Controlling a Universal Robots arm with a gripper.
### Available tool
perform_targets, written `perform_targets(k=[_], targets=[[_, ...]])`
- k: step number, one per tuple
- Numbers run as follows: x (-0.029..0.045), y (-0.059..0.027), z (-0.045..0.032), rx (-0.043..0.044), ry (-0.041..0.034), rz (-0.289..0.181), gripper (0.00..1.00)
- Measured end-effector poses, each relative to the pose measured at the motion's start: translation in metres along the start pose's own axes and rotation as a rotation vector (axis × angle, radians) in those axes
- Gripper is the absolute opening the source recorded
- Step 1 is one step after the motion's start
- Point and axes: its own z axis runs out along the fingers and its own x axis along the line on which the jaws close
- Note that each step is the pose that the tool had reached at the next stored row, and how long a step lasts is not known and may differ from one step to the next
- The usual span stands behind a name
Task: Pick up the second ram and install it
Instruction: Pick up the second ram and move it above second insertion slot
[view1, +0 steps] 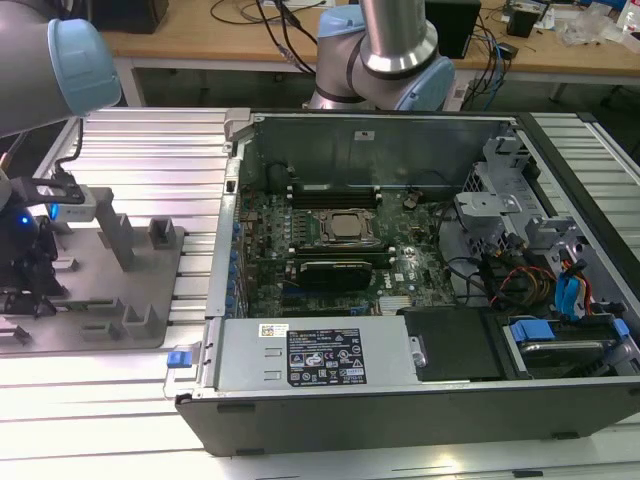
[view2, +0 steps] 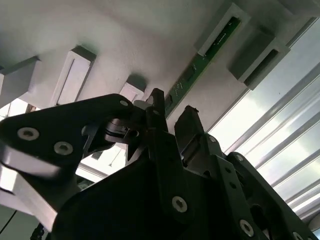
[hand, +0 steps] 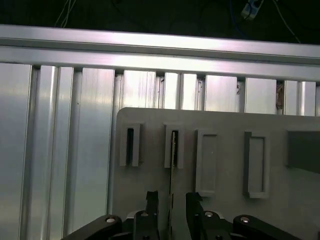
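Note:
The gripper next needs to grab the ram by its long exposed edge (hand: 171, 200), so that the robot can install the second ram in the motherboard's memory slot.
The second ram (view2: 202, 62) is a thin green board with black chips. It stands on edge in a slot of the grey holder plate (view2: 125, 30). In the first wrist view I see its narrow edge (hand: 172, 160) running from the slot toward my fingers. My gripper (hand: 171, 201) is open, one finger on each side of the ram with a gap to it on both sides. In the second wrist view my gripper (view2: 172, 119) sits at the ram's near end. In the exterior view my gripper (view1: 28, 285) hangs over the holder plate (view1: 110, 300) at the exterior view's left.
The open computer case (view1: 560, 390) fills the middle and right of the exterior view, with the silver CPU (view1: 347, 228) and black memory slots (view1: 335, 193) beside it. Raised grey blocks (view1: 118, 238) stand on the holder plate. Ribbed aluminium table (hand: 60, 130) surrounds the plate.

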Motion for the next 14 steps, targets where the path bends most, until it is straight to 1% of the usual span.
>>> perform_targets(k=[4,5,6,7,14], targets=[[0.0,0.0,0.0002,0.0001,-0.0001,0.0,0.34],[-0.0001,0.0,0.0004,0.0002,-0.0001,0.0,0.25],[0.0,0.0,0.0004,0.0001,-0.0001,0.0,0.24],[0.0,0.0,0.0004,0.0001,-0.0001,0.0,0.16],[0.0012,0.0001,0.0006,0.0002,-0.0002,0.0,0.16]])
